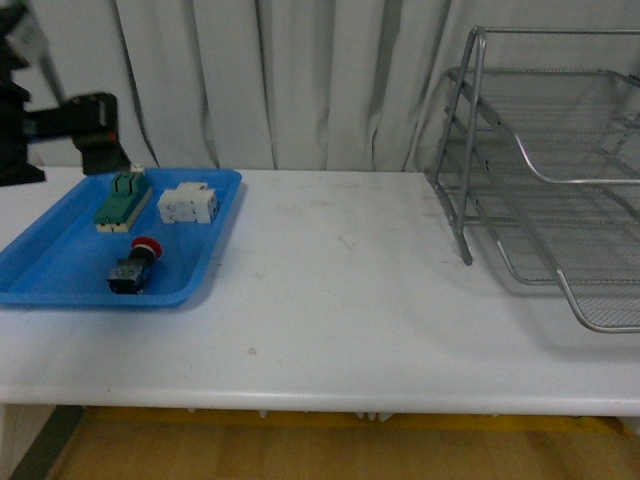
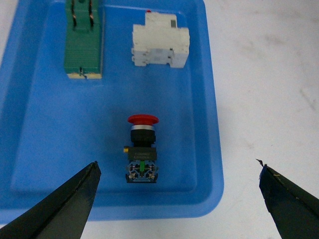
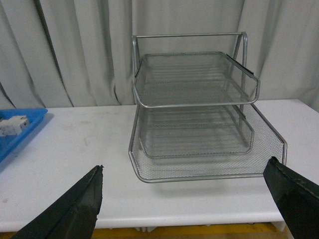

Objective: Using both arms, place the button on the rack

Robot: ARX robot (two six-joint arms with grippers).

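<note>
I should pick up the button by its black body with my left gripper next, to place it on the rack (image 1: 540,180).
The button (image 1: 136,266) lies on its side in the blue tray (image 1: 60,250) at the table's left, red cap toward the curtain. In the left wrist view the button (image 2: 142,149) lies beyond and between the fingers of my left gripper (image 2: 178,165), which hangs open and empty above the tray's near rim. The silver wire rack (image 1: 540,180) stands at the table's right. My right gripper (image 3: 185,164) is open and empty, facing the rack (image 3: 194,104) from in front of the table edge. The right arm is out of the front view.
The tray (image 2: 50,139) also holds a green-and-cream switch block (image 2: 83,42) and a white boxy component (image 2: 160,42) behind the button. A grey curtain hangs behind the table. The left arm's black body (image 1: 70,125) sits above the tray's far left corner.
</note>
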